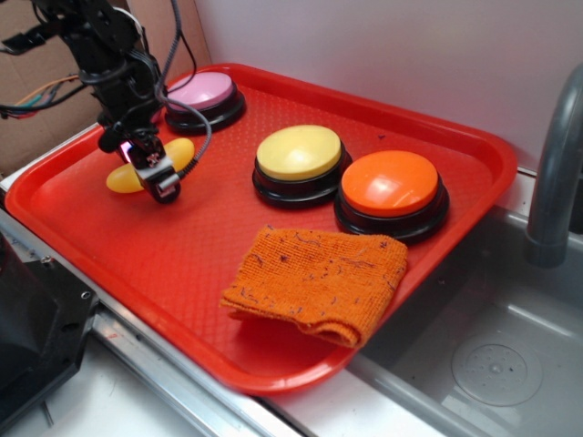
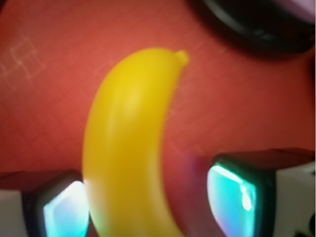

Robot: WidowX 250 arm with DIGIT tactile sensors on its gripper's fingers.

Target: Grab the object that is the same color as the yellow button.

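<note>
My gripper needs to close on the banana now, because my fingers are on either side of the banana's middle (image 2: 126, 192).
The yellow banana-like piece (image 1: 127, 176) lies on the red tray (image 1: 182, 264) at the far left, in front of the pink button. My gripper (image 1: 157, 173) is low over it, jaws open and astride it. In the wrist view the banana (image 2: 128, 143) runs between my two fingertips (image 2: 64, 210); the left pad is against it and the right pad stands apart with tray showing between. The yellow button (image 1: 299, 153), pale yellow dome on a black base, sits mid-tray to the right.
A pink-topped button (image 1: 202, 94) is just behind the gripper, its black base showing in the wrist view (image 2: 256, 24). An orange button (image 1: 392, 187) sits right of the yellow one. An orange cloth (image 1: 319, 280) lies at the tray's front. A sink and faucet (image 1: 556, 173) are right.
</note>
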